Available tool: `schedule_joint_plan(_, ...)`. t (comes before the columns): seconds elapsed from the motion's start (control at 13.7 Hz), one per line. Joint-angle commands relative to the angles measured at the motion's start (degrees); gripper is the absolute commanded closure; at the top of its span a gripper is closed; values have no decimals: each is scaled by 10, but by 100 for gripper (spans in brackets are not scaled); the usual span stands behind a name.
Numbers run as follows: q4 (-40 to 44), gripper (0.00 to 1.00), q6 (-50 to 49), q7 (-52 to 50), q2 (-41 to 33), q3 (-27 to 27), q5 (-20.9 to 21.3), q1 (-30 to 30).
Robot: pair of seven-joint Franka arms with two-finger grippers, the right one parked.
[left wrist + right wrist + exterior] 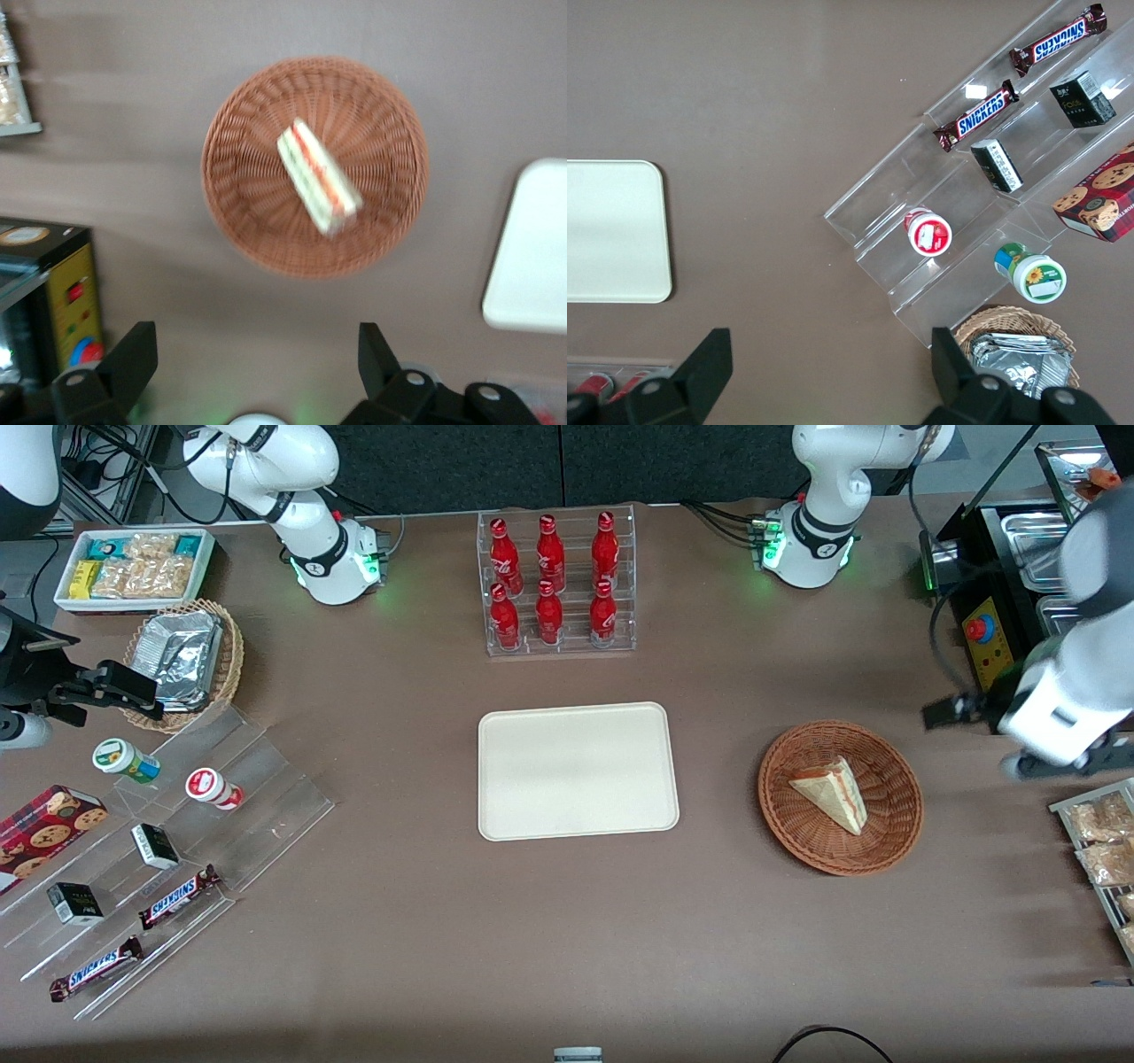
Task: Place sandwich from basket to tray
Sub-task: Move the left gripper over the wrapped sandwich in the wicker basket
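Observation:
To place the sandwich (833, 791) on the cream tray (576, 771), my left gripper next needs to grab the sandwich by its sides.
The sandwich (833, 791) is a pale bread wedge with a red-orange stripe, lying in the round reddish-brown wicker basket (780, 815). The cream tray (576, 771) lies flat and bare beside the basket, toward the parked arm's end. My left gripper (983, 731) hangs above the table beside the basket, toward the working arm's end, apart from it. In the left wrist view the gripper (255, 354) is wide open and empty, with the sandwich (317, 177), the basket (230, 204) and a corner of the tray (536, 257) ahead of it.
A black control box (988, 633) with a red button stands close by the gripper, also in the left wrist view (53, 292). A rack of snack packets (1103, 841) lies nearer the camera. A rack of red bottles (558, 584) stands farther back. Clear acrylic steps (177, 841) hold snacks.

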Motion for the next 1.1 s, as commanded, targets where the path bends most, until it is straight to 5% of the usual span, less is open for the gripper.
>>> schedule_joint_plan(0.0,-84,0,97,-75,-9,-5,6,-7)
schedule_joint_plan(0.59,-270,0,315,-295,-19,-6,-2,-23)
schedule_joint_plan(1.02,-359,0,448,-337,-24,-6,-5,-28)
